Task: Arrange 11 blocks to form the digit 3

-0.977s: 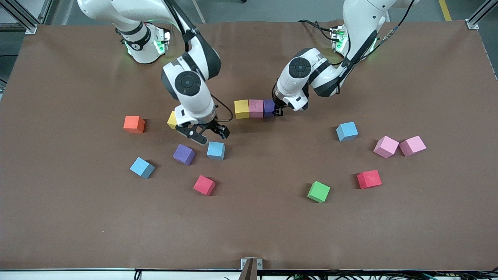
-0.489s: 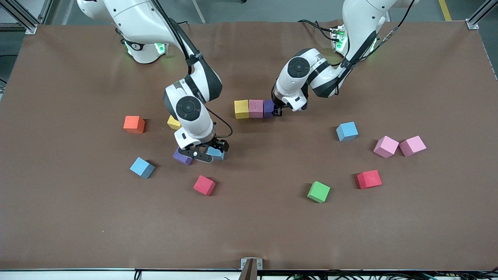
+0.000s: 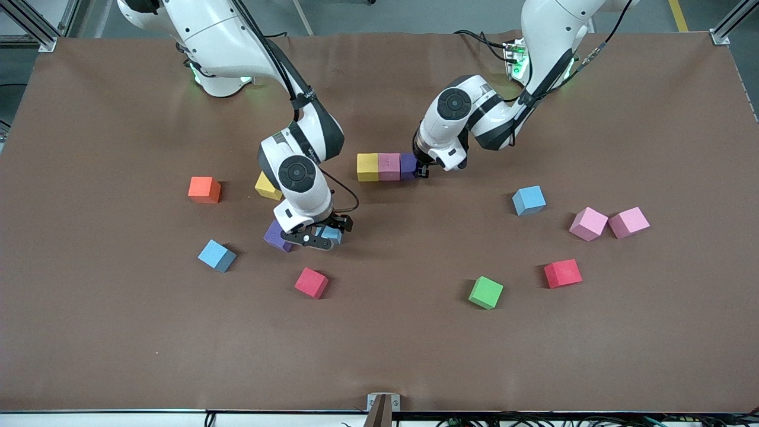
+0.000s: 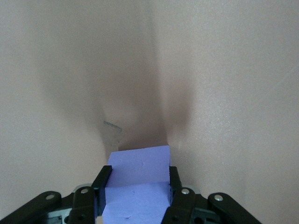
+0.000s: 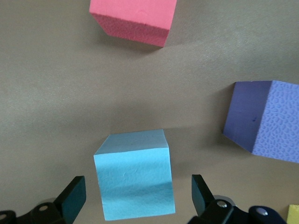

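My right gripper grips the blue block by its opposite sides next, to add it to the digit begun with the yellow block [image 3: 367, 167].
My right gripper [image 3: 320, 236] is open and low around a blue block [image 3: 334, 233]. In the right wrist view this block [image 5: 133, 172] lies between the spread fingers [image 5: 72, 196] without touching them. A purple block [image 3: 274, 236] lies close beside it, and a red block [image 3: 311, 283] lies nearer the camera. My left gripper [image 3: 421, 171] is shut on another purple block [image 3: 407, 165], which ends a row with a pink block [image 3: 389, 166] and a yellow block [image 3: 367, 166]. The left wrist view shows that purple block [image 4: 138, 168] between the fingers [image 4: 102, 179].
Loose on the table are an orange cube [image 3: 204, 189], a yellow block [image 3: 265, 187] and a blue block [image 3: 216, 255] toward the right arm's end. A blue block [image 3: 528, 200], two pink blocks [image 3: 588, 223], a red block [image 3: 562, 273] and a green block [image 3: 485, 292] lie toward the left arm's end.
My right gripper has come down from above the table to sit around the blue block. My left gripper has hardly moved at the end of the row.
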Controlling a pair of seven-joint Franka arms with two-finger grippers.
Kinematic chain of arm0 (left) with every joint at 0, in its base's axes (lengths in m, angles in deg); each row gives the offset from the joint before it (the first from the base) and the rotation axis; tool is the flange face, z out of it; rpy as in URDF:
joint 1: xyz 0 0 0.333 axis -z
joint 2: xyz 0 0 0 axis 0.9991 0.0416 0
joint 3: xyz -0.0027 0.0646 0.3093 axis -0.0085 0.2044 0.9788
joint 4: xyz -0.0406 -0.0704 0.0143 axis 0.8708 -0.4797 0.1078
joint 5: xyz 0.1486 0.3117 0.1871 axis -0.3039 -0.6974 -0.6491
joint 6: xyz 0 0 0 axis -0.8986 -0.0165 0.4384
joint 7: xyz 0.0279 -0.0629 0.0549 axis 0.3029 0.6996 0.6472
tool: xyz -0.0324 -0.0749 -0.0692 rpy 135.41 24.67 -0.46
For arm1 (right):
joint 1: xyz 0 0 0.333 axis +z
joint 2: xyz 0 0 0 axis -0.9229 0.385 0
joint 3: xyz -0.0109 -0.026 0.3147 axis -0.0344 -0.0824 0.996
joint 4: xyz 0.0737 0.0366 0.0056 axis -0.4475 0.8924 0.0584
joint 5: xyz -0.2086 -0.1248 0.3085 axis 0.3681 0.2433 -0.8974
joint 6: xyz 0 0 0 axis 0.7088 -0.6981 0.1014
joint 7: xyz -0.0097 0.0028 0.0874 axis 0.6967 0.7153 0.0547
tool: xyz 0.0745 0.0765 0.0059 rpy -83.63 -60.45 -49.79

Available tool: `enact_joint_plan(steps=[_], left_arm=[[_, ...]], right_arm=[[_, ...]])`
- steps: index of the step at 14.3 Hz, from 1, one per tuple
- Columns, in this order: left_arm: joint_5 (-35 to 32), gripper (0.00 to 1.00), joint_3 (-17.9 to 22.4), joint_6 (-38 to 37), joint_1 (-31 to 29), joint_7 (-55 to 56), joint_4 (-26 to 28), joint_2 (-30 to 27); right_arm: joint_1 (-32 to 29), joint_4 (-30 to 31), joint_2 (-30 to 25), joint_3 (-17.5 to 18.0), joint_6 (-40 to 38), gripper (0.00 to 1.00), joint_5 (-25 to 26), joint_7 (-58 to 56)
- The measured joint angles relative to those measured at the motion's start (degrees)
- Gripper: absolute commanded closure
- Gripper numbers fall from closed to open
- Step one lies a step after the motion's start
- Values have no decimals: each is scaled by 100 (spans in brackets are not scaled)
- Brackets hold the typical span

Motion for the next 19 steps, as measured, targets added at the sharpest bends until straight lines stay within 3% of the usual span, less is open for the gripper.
enact_joint_plan(steps=[3,7,9,10,12,13,14,19], left_arm=[[-1,74,0,0,14,-1,-42,31],[-283,68,0,0,50,-2,-63,48],[-325,57,0,0,53,-2,-65,49],[-326,53,0,0,54,-2,-66,50],[-327,32,1,0,55,-2,-73,56],[-327,6,2,0,55,-2,-75,64],[-327,0,2,0,57,-2,-83,70],[-340,0,3,14,166,-4,-128,164]], right_arm=[[2,-3,40,4,68,8,0,-4],[2,-4,53,5,72,76,0,-15],[2,-24,49,6,73,96,0,-20],[2,-34,52,9,73,96,0,-22],[4,-40,53,24,73,96,4,-99],[8,-46,53,40,70,96,4,-273],[16,-49,53,81,69,96,4,-485],[312,-66,52,268,66,96,2,-713]])
